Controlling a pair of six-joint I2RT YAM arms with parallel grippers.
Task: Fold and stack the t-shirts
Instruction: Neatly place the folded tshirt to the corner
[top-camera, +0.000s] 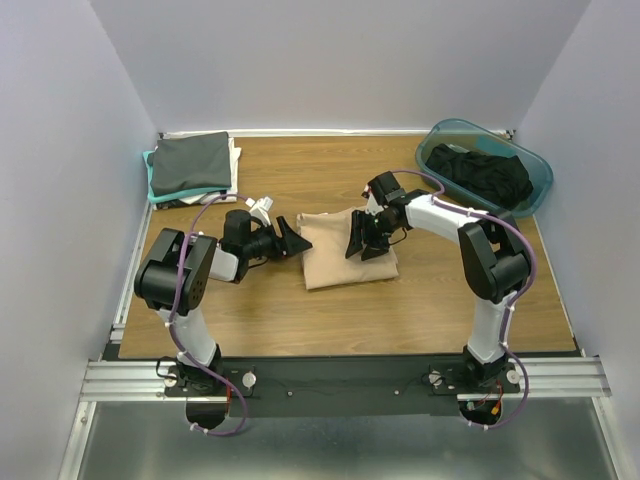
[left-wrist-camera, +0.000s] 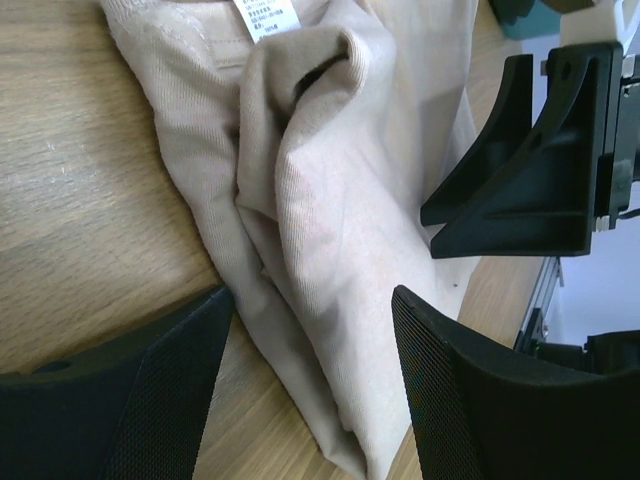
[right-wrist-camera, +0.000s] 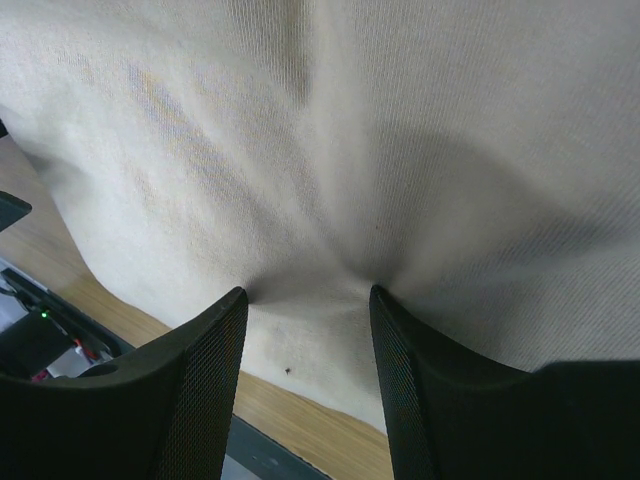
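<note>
My left gripper grabs the folded side edge (top-camera: 304, 264) (left-wrist-camera: 300, 318) of the tan t-shirt next, which keeps the folds together to stack the shirt.
A tan t-shirt (top-camera: 340, 255) lies partly folded in the middle of the table. My left gripper (top-camera: 291, 240) is open at its left edge; in the left wrist view (left-wrist-camera: 312, 300) the shirt's folded edge (left-wrist-camera: 340, 200) lies between the spread fingers (left-wrist-camera: 470, 400). My right gripper (top-camera: 364, 240) is open, tips pressed down on the shirt's right part; in the right wrist view (right-wrist-camera: 308, 295) the cloth (right-wrist-camera: 380, 130) puckers between the two fingertips (right-wrist-camera: 232, 310). A stack of folded t-shirts (top-camera: 190, 163), dark grey on top of teal and white, sits at the back left.
A teal plastic tub (top-camera: 533, 186) at the back right holds black cloth (top-camera: 483, 174). Side walls stand close on both sides of the wooden table (top-camera: 300, 310). The right gripper's black fingers (left-wrist-camera: 520, 160) show close ahead in the left wrist view.
</note>
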